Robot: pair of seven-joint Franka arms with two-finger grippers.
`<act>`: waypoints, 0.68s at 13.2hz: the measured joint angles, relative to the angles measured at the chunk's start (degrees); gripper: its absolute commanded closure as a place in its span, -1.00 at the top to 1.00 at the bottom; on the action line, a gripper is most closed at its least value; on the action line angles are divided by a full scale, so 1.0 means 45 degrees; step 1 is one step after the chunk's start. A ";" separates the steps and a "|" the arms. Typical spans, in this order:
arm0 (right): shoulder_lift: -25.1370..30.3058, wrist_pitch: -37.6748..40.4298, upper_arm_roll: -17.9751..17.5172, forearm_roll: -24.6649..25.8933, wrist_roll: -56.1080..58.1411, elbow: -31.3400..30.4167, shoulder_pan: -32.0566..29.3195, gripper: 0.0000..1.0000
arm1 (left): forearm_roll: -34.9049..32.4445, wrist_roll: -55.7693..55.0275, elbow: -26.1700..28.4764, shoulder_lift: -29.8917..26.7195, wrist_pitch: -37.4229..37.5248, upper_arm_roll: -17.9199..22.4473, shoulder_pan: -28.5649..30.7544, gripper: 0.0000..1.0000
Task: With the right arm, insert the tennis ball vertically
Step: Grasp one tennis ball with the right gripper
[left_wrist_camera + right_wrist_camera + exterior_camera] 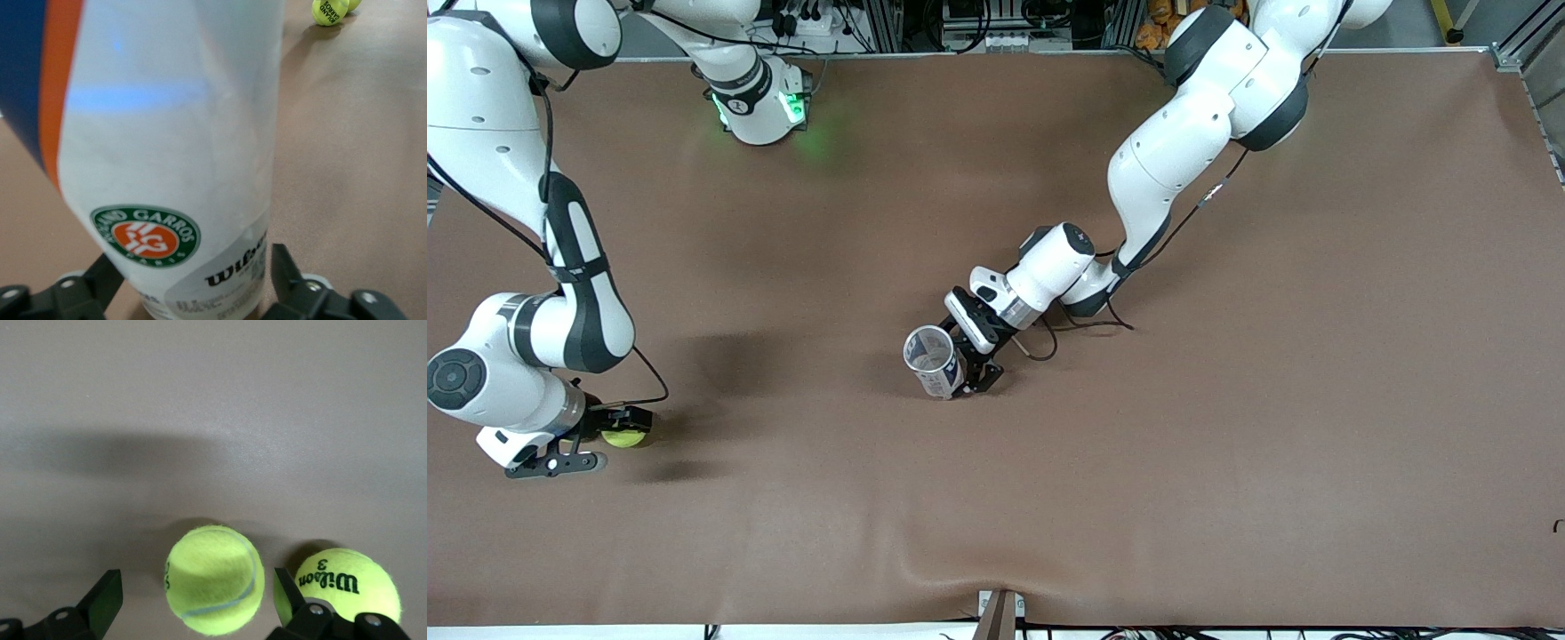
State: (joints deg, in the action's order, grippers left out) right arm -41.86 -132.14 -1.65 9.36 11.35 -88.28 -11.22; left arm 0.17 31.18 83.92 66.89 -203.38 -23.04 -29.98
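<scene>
The yellow tennis ball needs to go vertically into the can, so my right gripper will grab its round middle (pixel 215 579) next.
A yellow tennis ball (pixel 213 577) lies on the brown table between the fingers of my right gripper (pixel 197 587), which is open with a gap on each side. A second ball (pixel 347 583) rests just outside one finger. In the front view one ball (pixel 624 436) shows at my right gripper (pixel 615 438), near the right arm's end of the table. A white tennis-ball can (pixel 929 356) stands upright mid-table, its open mouth up. My left gripper (pixel 963 367) is low around its base. Up close, the can (pixel 167 133) sits between the fingers of my left gripper (pixel 197 273), which is open with table showing beside one finger.
The brown table cover (pixel 1227 444) spreads wide toward the left arm's end. The two balls (pixel 330 11) show small in the left wrist view, well apart from the can. A clamp (pixel 1000 613) sits at the table's front edge.
</scene>
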 measured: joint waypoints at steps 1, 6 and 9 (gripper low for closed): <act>-0.0033 -0.0040 0.0008 0.0027 0.0012 0.0000 -0.0007 1.00 | -0.0002 0.0008 0.0000 0.0000 0.0000 0.0000 0.0005 1.00; -0.0218 -0.0128 -0.0004 0.0088 0.0035 -0.0067 0.0001 0.94 | -0.0014 0.0020 0.0016 -0.0001 -0.0001 -0.0045 0.0005 1.00; -0.0317 -0.0288 -0.0005 0.0531 0.0044 -0.0158 0.0003 0.30 | -0.0015 0.0021 0.0016 -0.0005 -0.0007 -0.0102 0.0010 1.00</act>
State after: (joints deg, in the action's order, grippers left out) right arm -43.29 -133.44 -1.67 11.75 11.55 -88.99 -11.21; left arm 0.10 31.28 83.99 66.87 -203.41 -23.49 -29.93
